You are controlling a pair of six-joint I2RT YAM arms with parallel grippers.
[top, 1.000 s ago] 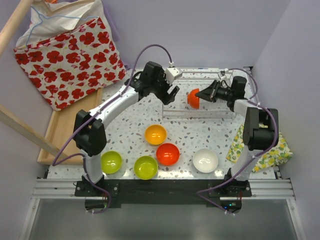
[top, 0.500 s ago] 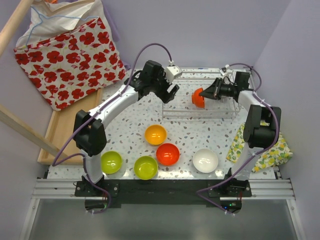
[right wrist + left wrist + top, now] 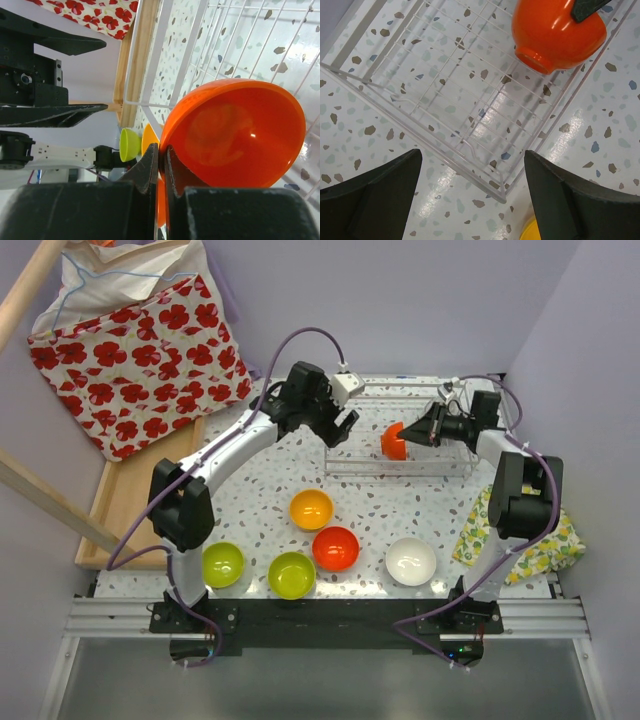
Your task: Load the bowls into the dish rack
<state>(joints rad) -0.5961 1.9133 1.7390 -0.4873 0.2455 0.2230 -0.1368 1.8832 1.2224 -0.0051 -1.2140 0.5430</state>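
The bowl is on edge above wires, inside the rack's front bar, so it would land in the wire dish rack. It is time for my right gripper to open now.
My right gripper is shut on the rim of a red-orange bowl, holding it on edge over the wire dish rack; the bowl also shows in the right wrist view and the left wrist view. My left gripper is open and empty above the rack's left end. On the table in front lie an orange-yellow bowl, a second red-orange bowl, a white bowl and two lime green bowls. No patterned bowls are in view.
A flat wooden tray lies along the table's left side under a red flowered bag. A yellow patterned cloth lies at the right edge. Purple walls close in the back and right.
My right gripper has carried the red-orange bowl slightly right, then back left over the rack. The left arm has not moved.
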